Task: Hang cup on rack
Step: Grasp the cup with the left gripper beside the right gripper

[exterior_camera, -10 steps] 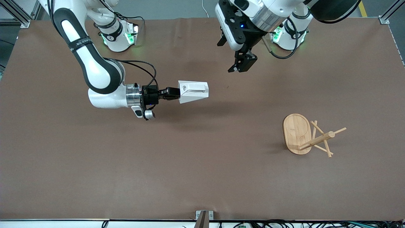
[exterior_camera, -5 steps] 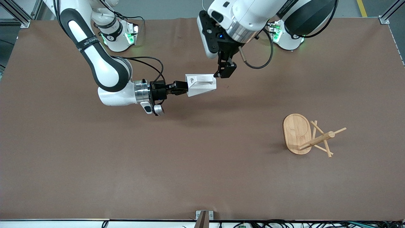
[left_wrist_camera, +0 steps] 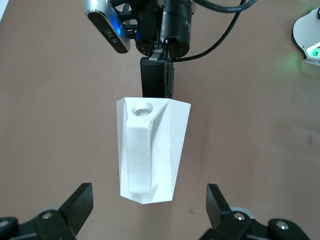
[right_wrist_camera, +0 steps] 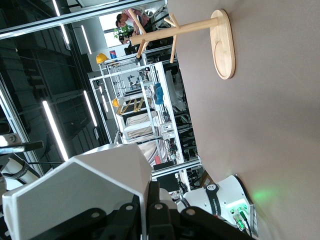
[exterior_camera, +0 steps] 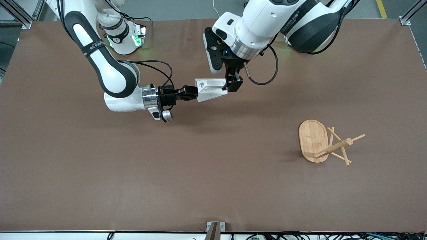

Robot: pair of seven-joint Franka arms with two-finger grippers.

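Note:
My left gripper grabs the white cup by its narrow base end (left_wrist_camera: 151, 194) next, leaving the white cup's handle (left_wrist_camera: 139, 155) free to hang on the rack.
My right gripper (exterior_camera: 191, 93) is shut on the rim wall of the white faceted cup (exterior_camera: 210, 90). It holds the cup on its side above the table, handle up. My left gripper (exterior_camera: 232, 83) is open at the cup's narrow base end. In the left wrist view its fingers (left_wrist_camera: 82, 200) stand wide apart on either side of the cup (left_wrist_camera: 152, 150) without touching it. That view also shows the right gripper (left_wrist_camera: 156, 95) on the rim. The bamboo rack (exterior_camera: 313, 138) stands toward the left arm's end, nearer the front camera. It also shows in the right wrist view (right_wrist_camera: 222, 45).
Brown table cover (exterior_camera: 213, 173) spreads under everything. The arm bases with green lights (exterior_camera: 125, 38) stand along the table's edge farthest from the front camera. A small metal bracket (exterior_camera: 215, 228) sits at the edge nearest that camera.
My left gripper has swung down and toward the right arm's end until its open fingers flank the cup's base end. My right gripper shifted the cup slightly toward the left arm, then held still.

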